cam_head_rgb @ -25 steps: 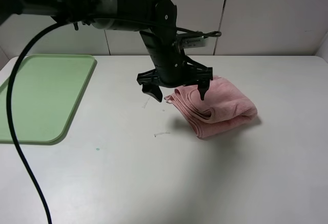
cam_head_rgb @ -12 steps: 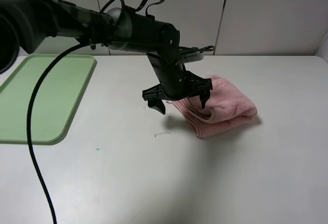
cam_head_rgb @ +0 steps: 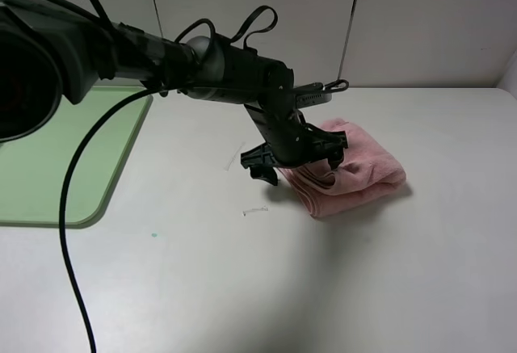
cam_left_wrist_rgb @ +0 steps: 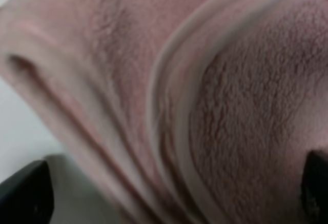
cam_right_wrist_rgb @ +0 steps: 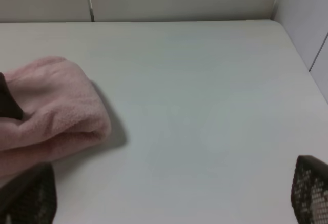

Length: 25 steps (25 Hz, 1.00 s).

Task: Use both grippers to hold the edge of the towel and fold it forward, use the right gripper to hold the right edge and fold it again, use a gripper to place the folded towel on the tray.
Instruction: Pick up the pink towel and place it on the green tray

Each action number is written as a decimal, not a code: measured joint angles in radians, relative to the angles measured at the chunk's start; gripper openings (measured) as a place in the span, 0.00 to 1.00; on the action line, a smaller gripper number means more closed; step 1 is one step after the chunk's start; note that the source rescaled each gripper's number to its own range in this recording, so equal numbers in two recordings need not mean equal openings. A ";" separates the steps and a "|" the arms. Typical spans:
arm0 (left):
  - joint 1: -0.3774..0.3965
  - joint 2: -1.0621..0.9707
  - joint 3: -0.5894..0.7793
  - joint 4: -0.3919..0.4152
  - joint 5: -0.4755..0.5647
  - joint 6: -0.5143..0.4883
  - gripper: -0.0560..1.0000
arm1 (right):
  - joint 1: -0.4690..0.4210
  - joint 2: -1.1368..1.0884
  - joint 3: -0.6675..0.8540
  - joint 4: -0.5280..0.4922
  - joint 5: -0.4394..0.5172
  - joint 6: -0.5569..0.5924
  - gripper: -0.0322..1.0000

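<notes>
The robot's left gripper should place the towel on the tray (cam_head_rgb: 56, 155), so it needs to grab the pink towel by its layered hem edges next.
The pink towel (cam_head_rgb: 359, 167) lies folded into a thick bundle on the white table, right of centre. My left gripper (cam_head_rgb: 297, 157) has reached across the middle and sits low over the towel's left end, jaws open, one finger (cam_head_rgb: 261, 163) on the table side and the other over the cloth. In the left wrist view the towel's (cam_left_wrist_rgb: 169, 90) layered hems fill the picture between the two fingertips (cam_left_wrist_rgb: 25, 196). My right gripper (cam_right_wrist_rgb: 171, 198) is open and empty, well back from the towel (cam_right_wrist_rgb: 46, 106). The light-green tray (cam_head_rgb: 56, 155) lies at the far left.
The left arm's black cable (cam_head_rgb: 69, 232) loops down over the table's left half. Small scraps (cam_head_rgb: 255, 210) lie on the table left of the towel. A wall runs along the table's back edge.
My left gripper has dropped lower and shifted right, from above the towel's left end to straddling it. The towel has not moved.
</notes>
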 joint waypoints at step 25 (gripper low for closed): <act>-0.013 0.033 -0.012 0.008 -0.047 -0.022 0.21 | 0.000 0.000 0.000 0.000 -0.001 0.000 1.00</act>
